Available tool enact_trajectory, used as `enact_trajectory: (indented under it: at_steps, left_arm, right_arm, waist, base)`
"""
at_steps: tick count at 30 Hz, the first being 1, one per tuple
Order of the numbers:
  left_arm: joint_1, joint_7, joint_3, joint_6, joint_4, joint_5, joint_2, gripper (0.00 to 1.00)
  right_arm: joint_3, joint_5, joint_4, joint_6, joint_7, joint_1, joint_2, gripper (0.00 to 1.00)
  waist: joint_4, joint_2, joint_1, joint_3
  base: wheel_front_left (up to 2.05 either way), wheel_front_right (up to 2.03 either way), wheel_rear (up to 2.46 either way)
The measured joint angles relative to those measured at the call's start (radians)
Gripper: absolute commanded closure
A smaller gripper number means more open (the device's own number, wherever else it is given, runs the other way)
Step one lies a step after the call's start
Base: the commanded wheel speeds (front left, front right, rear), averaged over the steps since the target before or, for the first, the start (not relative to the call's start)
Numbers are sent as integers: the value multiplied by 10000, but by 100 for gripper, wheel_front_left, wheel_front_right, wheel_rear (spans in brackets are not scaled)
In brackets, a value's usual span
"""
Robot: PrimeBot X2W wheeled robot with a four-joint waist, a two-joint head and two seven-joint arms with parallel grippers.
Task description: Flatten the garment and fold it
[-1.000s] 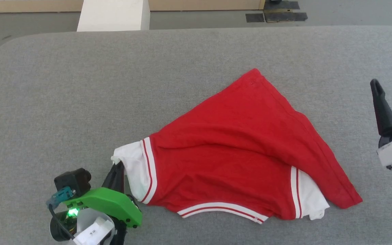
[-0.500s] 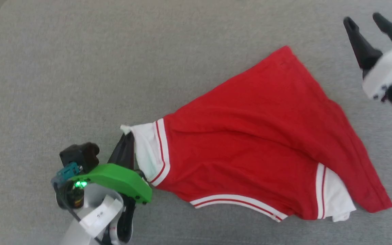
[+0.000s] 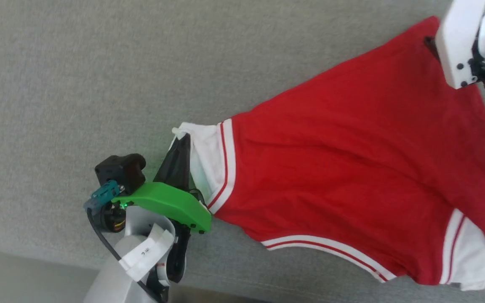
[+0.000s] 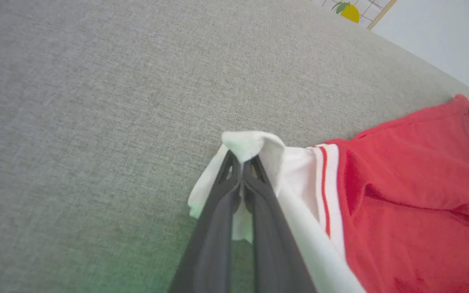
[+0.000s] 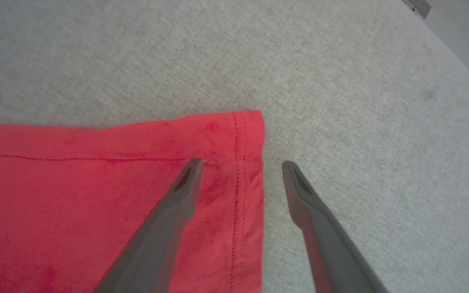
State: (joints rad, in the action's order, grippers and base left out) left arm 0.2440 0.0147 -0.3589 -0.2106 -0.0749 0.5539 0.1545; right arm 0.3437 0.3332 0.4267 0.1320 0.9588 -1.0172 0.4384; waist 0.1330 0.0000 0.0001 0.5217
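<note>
My right gripper will next grip the garment by its hemmed corner (image 5: 250, 141), where the garment's edge gives the fingers a rim while the red cloth (image 5: 91, 205) lies flat.
The garment (image 3: 343, 168) lies crumpled on the grey cushion, its plain red side up, white sleeves at both ends and striped trim along the near edge; letters and numbers are hidden. My left gripper (image 3: 182, 136) is shut on the tip of the left white sleeve (image 4: 244, 148), as the left wrist view shows close up. My right gripper (image 5: 240, 165) stands open over the far hemmed corner of the garment (image 5: 234, 134), one finger above the red cloth, the other above the bare cushion. In the head view its white wrist (image 3: 457, 46) covers that corner.
The grey cushion (image 3: 78, 84) spreads wide to the left and beyond the shirt. Its near edge (image 3: 36, 256) runs along the lower left, close behind my left arm.
The head camera has tilted down and leftward, shifting the whole picture. My right gripper has swung in from beside the shirt to over its far corner. The left stays shut on the sleeve.
</note>
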Motion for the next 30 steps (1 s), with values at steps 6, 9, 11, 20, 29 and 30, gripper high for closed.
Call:
enact_trajectory:
  at_steps: [6, 9, 11, 20, 29, 30]
  left_arm:
    - [121, -96, -65, 29, 65, 0, -71, 100]
    - [165, -176, -65, 42, 94, 0, -84, 100]
    - [184, -192, -58, 42, 121, 0, -84, 100]
    - [148, -190, 75, 15, 291, 6, 44, 100]
    - [-365, -36, 314, -90, 399, 280, 374, 100]
    - [-460, 6, 336, -102, 407, 328, 399, 100]
  right_arm:
    - [721, -23, -46, -2, 1106, -351, 213, 0]
    - [763, 297, -157, 0, 1429, -443, 322, 0]
    - [700, 439, -176, 0, 1503, -449, 359, 80]
    - [-324, 872, -102, 0, 307, 224, 94, 100]
    - [-2209, 2040, -1358, 0, -1603, 2277, -207, 100]
    - [-2351, 2080, -1521, 0, -1668, 2605, -188, 100]
  waist:
    - [285, 0, 0, 509]
    - [374, 0, -1, 627]
    - [371, 0, 0, 630]
    - [129, 0, 0, 152]
    - [-367, 0, -1, -1098]
    - [-428, 0, -1, -1240]
  base:
    - [0, 0, 0]
    - [0, 0, 0]
    - [0, 0, 0]
    - [0, 0, 0]
    - [0, 0, 0]
    - [0, 0, 0]
